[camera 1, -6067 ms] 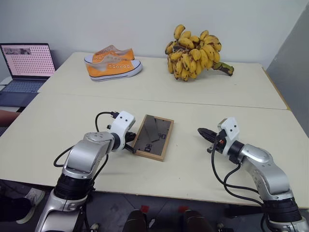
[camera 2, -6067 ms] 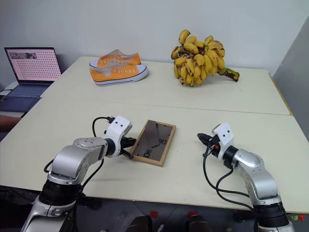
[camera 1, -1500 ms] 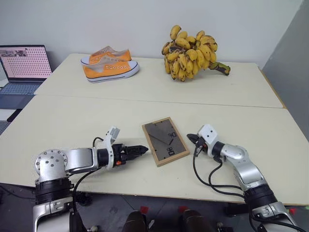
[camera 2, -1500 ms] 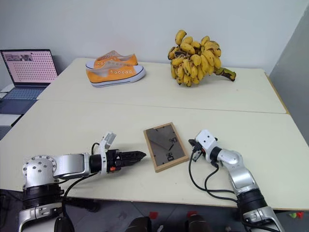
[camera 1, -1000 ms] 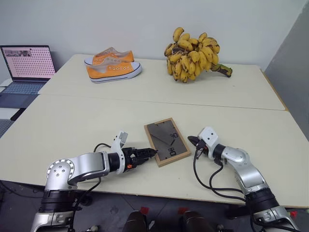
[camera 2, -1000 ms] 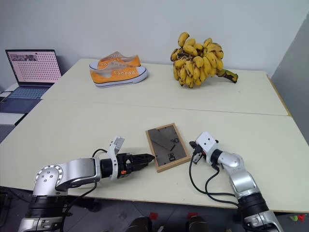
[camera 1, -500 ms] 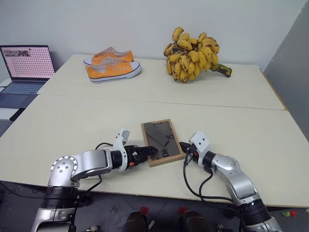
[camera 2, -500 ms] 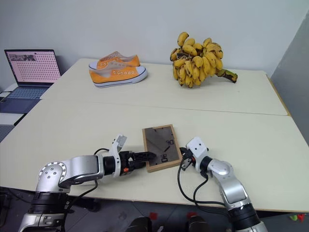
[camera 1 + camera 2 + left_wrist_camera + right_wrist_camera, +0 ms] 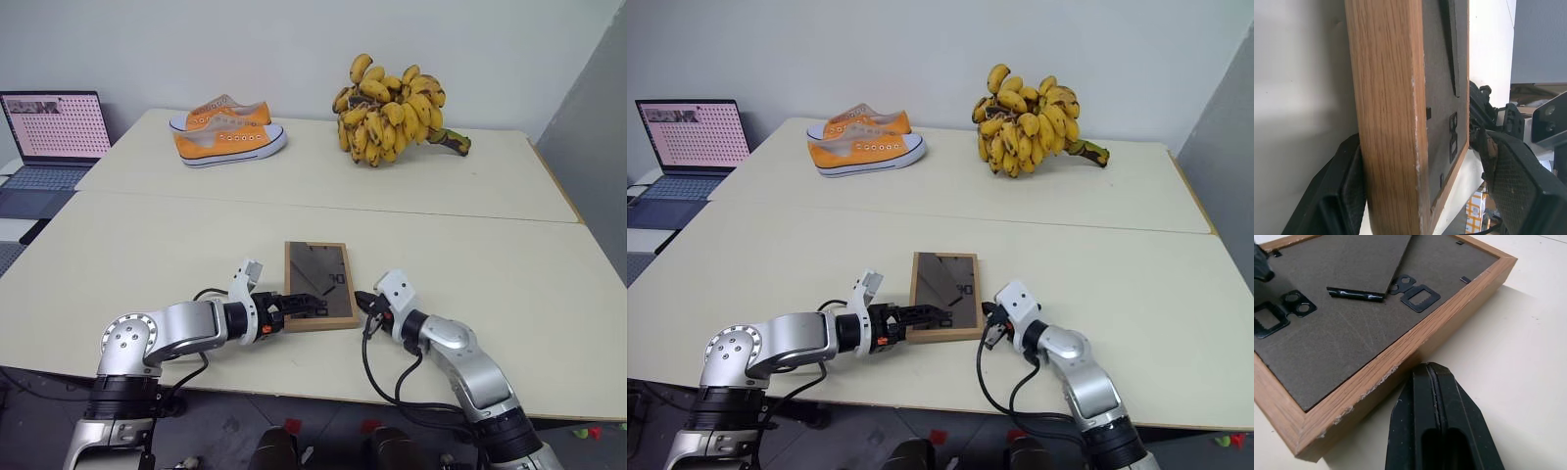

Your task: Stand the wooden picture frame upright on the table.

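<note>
The fingers of my left gripper reach down around the light-wood edge point(image 9: 288, 285) point(image 9: 1388, 107), so closing now would catch it. It is time to close.
The wooden picture frame point(image 9: 318, 282) lies flat on the table point(image 9: 147, 235), its dark grey back with black clips facing up. My left gripper point(image 9: 304, 305) is open at the frame's near left corner. In the left wrist view the light-wood edge point(image 9: 1386, 112) stands between its two fingers point(image 9: 1344, 196). My right gripper point(image 9: 361, 299) is shut, and its tip sits against the frame's right edge near the front corner point(image 9: 1432, 369).
A pair of orange sneakers point(image 9: 227, 129) and a big bunch of bananas point(image 9: 392, 108) sit on the far table section, beyond the seam point(image 9: 294, 201). An open laptop point(image 9: 54, 132) stands off to the far left.
The right gripper slid left against the frame's right edge. The frame turned from slanted to square with the table. The left gripper's fingers now straddle its near left corner.
</note>
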Action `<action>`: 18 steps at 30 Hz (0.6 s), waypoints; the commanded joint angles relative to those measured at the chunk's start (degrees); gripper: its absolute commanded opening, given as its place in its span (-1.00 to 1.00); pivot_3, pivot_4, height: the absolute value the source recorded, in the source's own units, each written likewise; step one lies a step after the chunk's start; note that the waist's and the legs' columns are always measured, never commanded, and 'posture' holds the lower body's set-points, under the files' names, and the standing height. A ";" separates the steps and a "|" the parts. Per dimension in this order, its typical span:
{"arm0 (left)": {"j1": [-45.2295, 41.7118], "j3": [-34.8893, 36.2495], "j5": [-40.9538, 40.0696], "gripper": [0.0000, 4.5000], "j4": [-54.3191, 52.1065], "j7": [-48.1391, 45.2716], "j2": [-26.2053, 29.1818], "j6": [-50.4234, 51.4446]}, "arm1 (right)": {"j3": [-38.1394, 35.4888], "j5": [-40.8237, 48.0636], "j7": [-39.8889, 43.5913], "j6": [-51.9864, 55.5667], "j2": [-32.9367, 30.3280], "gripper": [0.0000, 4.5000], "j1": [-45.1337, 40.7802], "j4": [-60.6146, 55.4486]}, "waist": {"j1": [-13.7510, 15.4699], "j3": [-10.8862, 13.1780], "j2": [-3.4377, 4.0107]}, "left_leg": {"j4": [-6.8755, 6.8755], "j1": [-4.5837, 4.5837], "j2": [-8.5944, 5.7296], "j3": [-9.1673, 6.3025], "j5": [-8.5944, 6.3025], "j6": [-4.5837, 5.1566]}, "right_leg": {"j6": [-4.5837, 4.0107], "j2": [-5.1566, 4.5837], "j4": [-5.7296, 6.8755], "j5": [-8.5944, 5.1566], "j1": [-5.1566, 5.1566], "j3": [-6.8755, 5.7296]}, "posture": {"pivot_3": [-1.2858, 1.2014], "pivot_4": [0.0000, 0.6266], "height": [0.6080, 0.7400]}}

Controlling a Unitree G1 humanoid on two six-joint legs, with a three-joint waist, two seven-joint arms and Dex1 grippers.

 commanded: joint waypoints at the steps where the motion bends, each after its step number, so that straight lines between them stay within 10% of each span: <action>1: -0.66 1.69 -0.48 0.37 -1.22 -0.25 -0.07 -0.97 | 0.74 0.57 -0.20 0.25 0.40 -1.00 0.31 -2.05 | 0.00 0.00 0.00 | 0.00 0.00 0.00 0.00 0.00 0.00 | 0.00 0.00 -0.01 0.00 -0.01 0.00 | 0.03 -0.52 1.00; 11: -2.15 2.67 -0.48 -0.43 -0.22 -0.26 -1.26 -1.30 | 0.09 0.86 -0.66 0.29 -0.01 -1.00 -0.34 -1.40 | 0.08 0.00 -0.01 | -0.02 -0.03 0.00 0.00 0.00 -0.01 | 0.01 0.00 -0.13 0.00 0.00 0.00 | 0.03 -0.52 1.00; 18: -3.39 2.52 -0.48 -0.43 -0.01 -1.63 1.42 -1.79 | -2.08 0.53 -0.95 -1.44 -1.93 -1.00 -1.57 0.83 | 0.10 0.02 -0.02 | -0.02 -0.07 0.00 0.00 0.00 -0.01 | 0.01 0.00 -0.25 0.00 0.00 0.00 | 0.03 -0.52 1.00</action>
